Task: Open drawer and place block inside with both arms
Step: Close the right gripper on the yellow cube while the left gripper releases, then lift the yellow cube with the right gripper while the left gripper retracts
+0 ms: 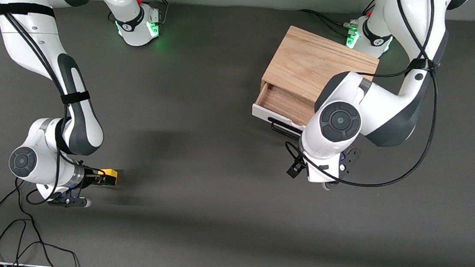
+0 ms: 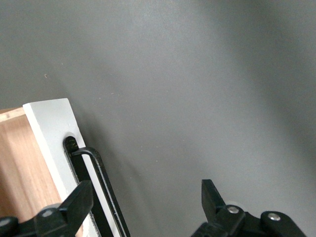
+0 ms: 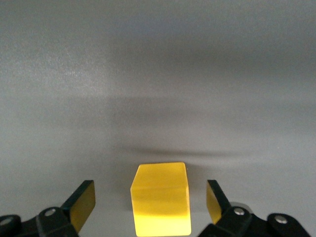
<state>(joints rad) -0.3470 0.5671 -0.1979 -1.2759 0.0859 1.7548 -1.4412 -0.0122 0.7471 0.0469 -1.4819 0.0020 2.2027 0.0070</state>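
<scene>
Next, my right gripper picks up the yellow block by its opposite sides, to place it inside the open drawer (image 1: 281, 103).
The yellow block (image 1: 110, 176) lies on the dark table near the right arm's end. My right gripper (image 1: 102, 179) is low at it and open. In the right wrist view the block (image 3: 160, 200) sits between the two fingers of the gripper (image 3: 149, 192) with a gap on each side. The drawer (image 1: 281, 103) is pulled partly out of the oak cabinet (image 1: 316, 67), its brown inside showing. My left gripper (image 2: 146, 197) is open just in front of the white drawer front (image 2: 52, 133). The black handle (image 2: 98, 182) runs close to one finger (image 2: 79, 200), not gripped. In the front view the left wrist hides this gripper.
The cabinet stands close to the left arm's base (image 1: 368, 35). The left forearm (image 1: 377, 107) hangs over the cabinet's corner and part of the open drawer. Black cables (image 1: 18, 234) lie on the table near the front edge at the right arm's end.
</scene>
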